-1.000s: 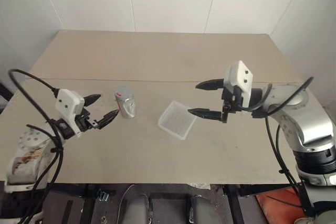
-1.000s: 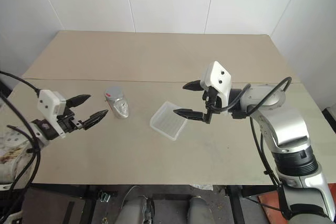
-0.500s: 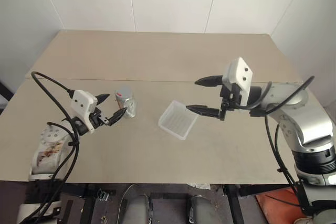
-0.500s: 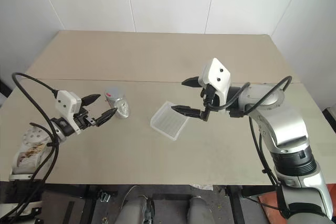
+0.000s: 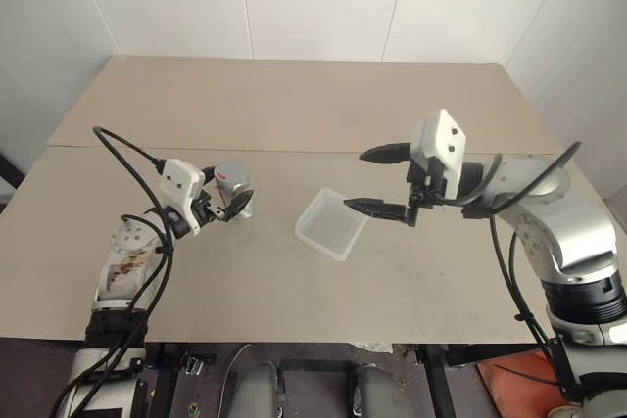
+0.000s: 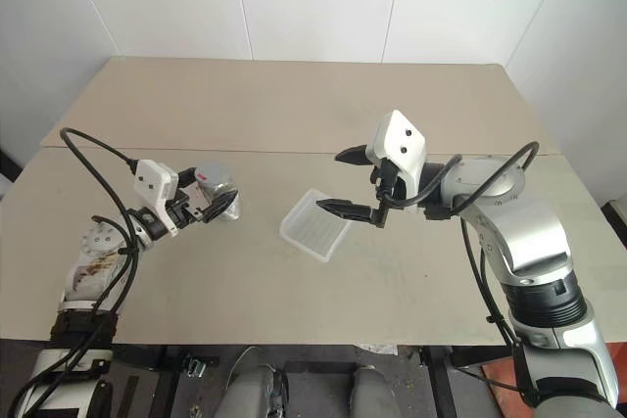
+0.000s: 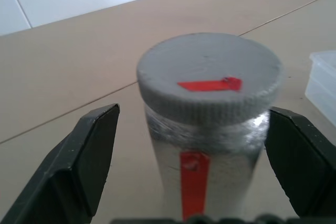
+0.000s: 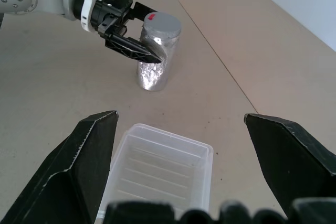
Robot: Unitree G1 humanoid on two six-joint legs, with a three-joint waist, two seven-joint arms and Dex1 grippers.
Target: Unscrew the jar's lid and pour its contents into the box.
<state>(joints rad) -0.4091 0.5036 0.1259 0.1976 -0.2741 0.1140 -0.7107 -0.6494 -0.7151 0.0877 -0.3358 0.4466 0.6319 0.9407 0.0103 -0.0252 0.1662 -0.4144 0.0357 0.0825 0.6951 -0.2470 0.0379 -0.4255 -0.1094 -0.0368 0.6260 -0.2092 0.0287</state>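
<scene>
My left gripper should close on the jar now: my fingers are on either side of the jar's silvery side (image 7: pixel 231 174), below the jar's grey lid.
The jar (image 5: pixel 235 195), silvery with a red strip down its side, stands upright on the table left of centre. Its grey lid (image 7: pixel 210 85) sits on top and bears a red mark. The contents are hidden behind the shiny wall. My left gripper (image 5: pixel 226 203) is open and level. One finger (image 7: pixel 79 166) stands on each side of the jar, with a gap only on the left side in the left wrist view. The box (image 5: pixel 331 225), a shallow translucent tray, lies to the right of the jar. Above its right edge hovers my right gripper (image 5: pixel 357 179), open and holding nothing.
The beige table (image 5: pixel 294 105) has a seam running across it behind the jar and the box. White walls close it in at the back and on both sides. Its front edge lies close below both arms.
My left gripper has moved toward the jar, and its open fingers now stand on either side of it. The right gripper, the jar and the box have stayed where they were.
</scene>
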